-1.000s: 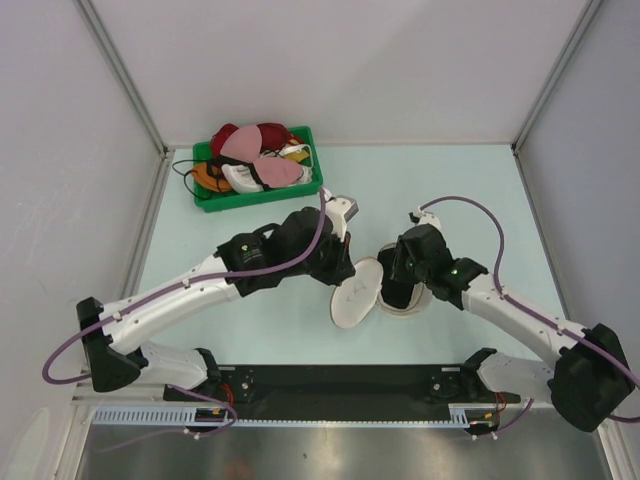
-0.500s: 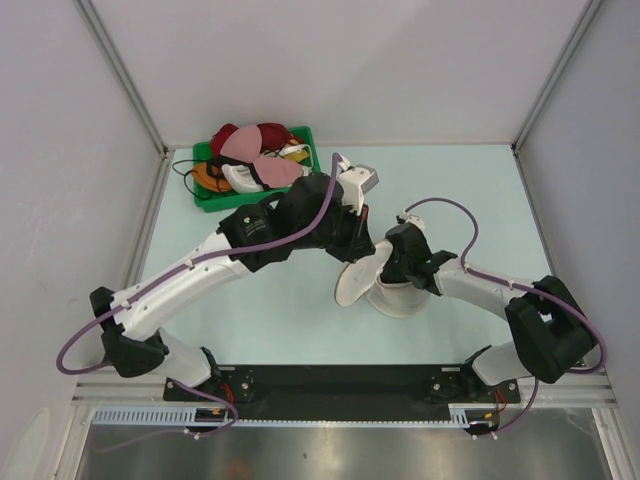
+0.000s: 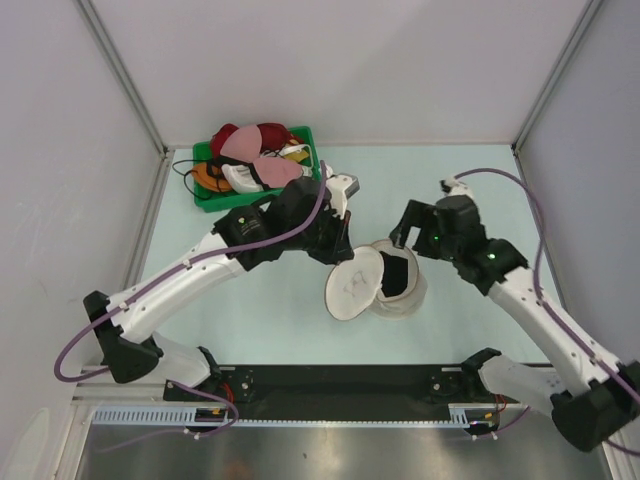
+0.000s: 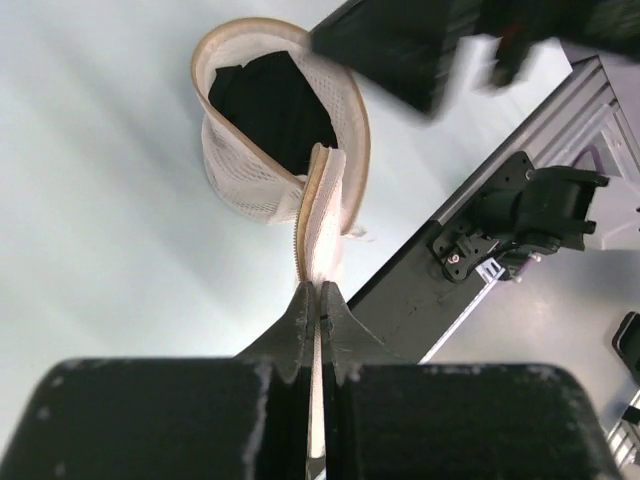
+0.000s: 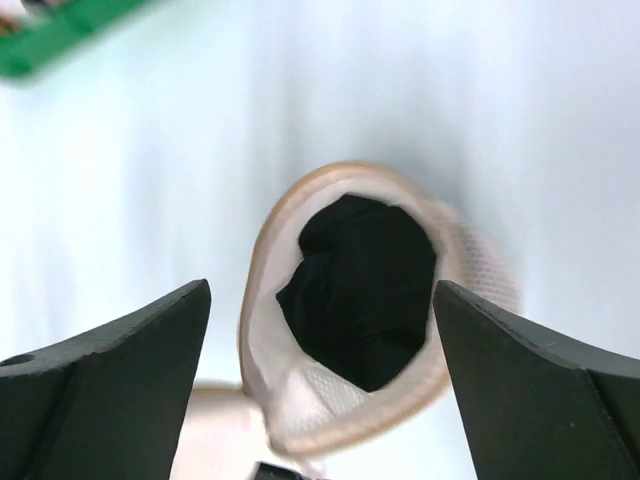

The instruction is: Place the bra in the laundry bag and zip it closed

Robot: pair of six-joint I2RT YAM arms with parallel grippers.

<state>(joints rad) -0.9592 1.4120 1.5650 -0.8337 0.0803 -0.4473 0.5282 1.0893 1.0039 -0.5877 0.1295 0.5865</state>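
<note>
The robot will next grab the disc lid's zip rim edge-on with its right gripper, where its left gripper leaves the rim free. The lid will then close over the bag's opening for zipping.
The laundry bag (image 3: pixel 408 296), cream-white mesh, stands at mid-table with its mouth open. The black bra (image 3: pixel 398 274) lies bunched inside it, also seen through the mouth in the right wrist view (image 5: pixel 365 290). The bag's disc lid (image 3: pixel 352 284) stands tilted up on the left side of the mouth. My left gripper (image 4: pixel 320 292) is shut on the lid's zip rim (image 4: pixel 318 235), seen from above at the lid's upper edge (image 3: pixel 343 254). My right gripper (image 5: pixel 321 290) hangs wide open above the bag's mouth, touching nothing, just behind the bag in the top view (image 3: pixel 404 238).
A green bin (image 3: pixel 205 196) with several red, pink, white and orange bras stands at the back left, close behind the left arm. The black base rail (image 3: pixel 340 380) runs along the near edge. White walls enclose the table on three sides.
My right gripper has opened wide and drawn up and back out of the bag, leaving the bra inside. My left arm has shifted slightly left, still holding the lid.
</note>
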